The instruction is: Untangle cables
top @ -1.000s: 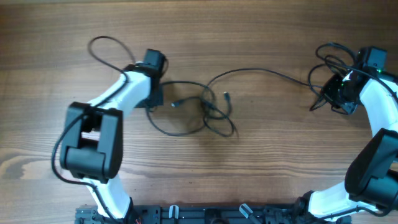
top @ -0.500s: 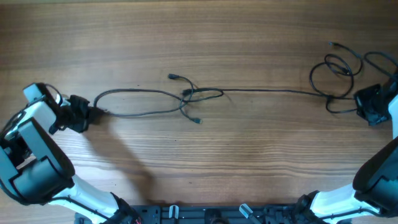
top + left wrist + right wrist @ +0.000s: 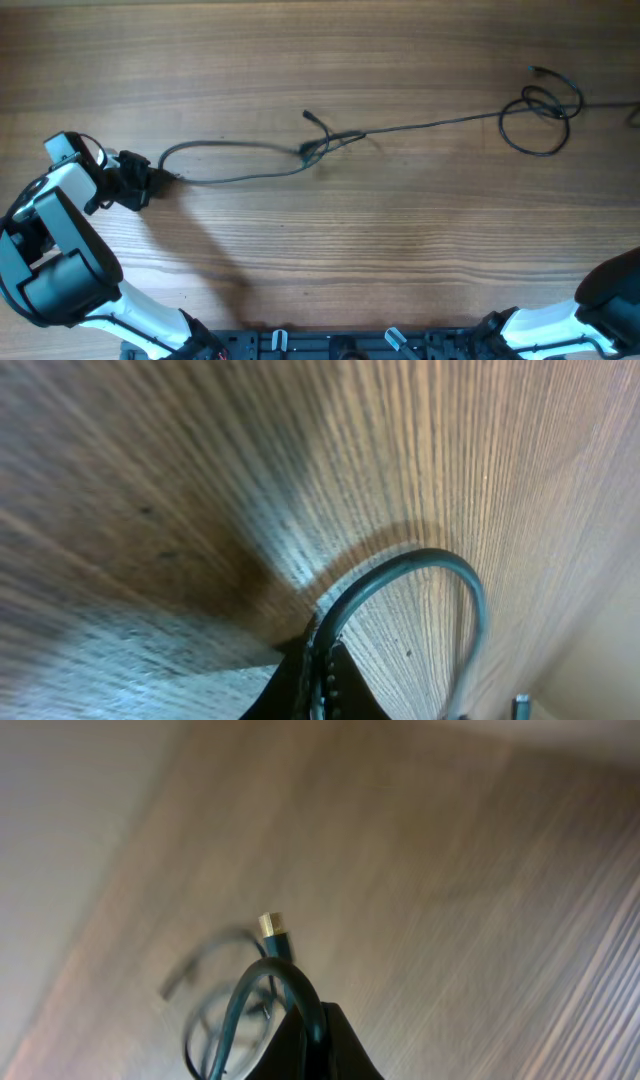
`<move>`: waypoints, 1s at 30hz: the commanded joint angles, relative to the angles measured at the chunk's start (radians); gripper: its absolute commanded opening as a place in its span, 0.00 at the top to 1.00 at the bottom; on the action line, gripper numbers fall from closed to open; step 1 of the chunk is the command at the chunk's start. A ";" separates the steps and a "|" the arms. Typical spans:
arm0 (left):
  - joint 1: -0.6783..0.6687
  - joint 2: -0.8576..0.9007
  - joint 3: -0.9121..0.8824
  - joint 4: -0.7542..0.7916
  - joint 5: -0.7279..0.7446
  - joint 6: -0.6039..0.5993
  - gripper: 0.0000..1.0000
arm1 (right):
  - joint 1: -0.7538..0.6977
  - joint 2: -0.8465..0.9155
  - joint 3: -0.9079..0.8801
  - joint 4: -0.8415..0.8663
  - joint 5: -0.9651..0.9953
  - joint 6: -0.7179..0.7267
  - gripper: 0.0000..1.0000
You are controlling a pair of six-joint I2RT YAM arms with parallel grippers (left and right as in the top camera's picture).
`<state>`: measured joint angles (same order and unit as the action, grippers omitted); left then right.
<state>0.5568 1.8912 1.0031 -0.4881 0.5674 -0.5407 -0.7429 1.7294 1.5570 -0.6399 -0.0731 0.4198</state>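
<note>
My right gripper holds the cord's bend (image 3: 272,966) too high to release. I should lower the gripper about 4 cm first, then let go of the cord.
The cables (image 3: 400,130) lie stretched across the wooden table as thin black cords. A small knot (image 3: 315,148) sits near the middle, with a short plug end (image 3: 308,116) sticking up from it. A long narrow loop (image 3: 225,162) runs left to my left gripper (image 3: 157,180), which is shut on the cord (image 3: 400,565) low over the wood (image 3: 322,678). At the far right the cord forms a few loose loops (image 3: 540,112). My right gripper (image 3: 312,1038) is out of the overhead view, past its right edge. It is shut on a bend of cord (image 3: 285,982) beside a gold-tipped plug (image 3: 272,924).
The left arm (image 3: 60,250) fills the front left corner. The right arm's base (image 3: 610,295) shows at the front right. A black rail (image 3: 330,345) runs along the table's front edge.
The arms have pulled the cords apart into a long line. Since half a second ago the right gripper moved further right out of the overhead view, and the knot tightened. The left gripper barely moved.
</note>
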 commanded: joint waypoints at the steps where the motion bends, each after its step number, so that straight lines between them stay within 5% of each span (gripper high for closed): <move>1: -0.012 0.005 -0.009 0.016 -0.042 -0.018 0.92 | -0.006 -0.021 0.127 -0.040 0.129 -0.079 0.96; 6: -0.039 0.005 -0.009 0.030 -0.041 -0.018 0.92 | 0.004 -0.020 0.126 -0.028 -0.161 -0.102 0.96; 8: -0.051 0.005 -0.009 0.037 -0.041 -0.018 0.92 | 0.025 -0.018 0.123 -0.073 -0.116 -0.103 0.96; 12: -0.074 0.005 -0.009 0.051 -0.041 -0.018 0.91 | 0.065 -0.018 0.092 -0.199 0.272 -0.034 0.96; 18: -0.101 0.005 -0.009 0.059 -0.040 -0.018 0.89 | 0.069 -0.018 -0.128 -0.142 0.200 -0.027 0.95; 19: -0.101 0.005 -0.009 0.059 -0.040 -0.018 0.89 | 0.069 -0.018 -0.168 -0.109 0.179 -0.027 0.76; 21: -0.101 0.005 -0.009 0.059 -0.040 -0.018 0.89 | 0.071 -0.018 -0.176 -0.106 0.106 -0.027 0.20; 22: -0.101 0.005 -0.009 0.059 -0.040 -0.018 0.89 | 0.077 -0.018 -0.176 -0.109 0.098 -0.028 0.00; 26: -0.101 0.005 -0.009 0.059 -0.040 -0.018 0.90 | 0.152 -0.018 -0.161 -0.147 0.111 -0.035 0.01; 30: -0.101 0.005 -0.009 0.060 -0.024 -0.018 0.92 | 0.378 -0.018 -0.075 -0.207 0.123 -0.151 0.00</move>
<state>0.4599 1.8912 1.0031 -0.4290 0.5438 -0.5484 -0.4854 1.7214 1.4143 -0.8394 0.0849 0.3710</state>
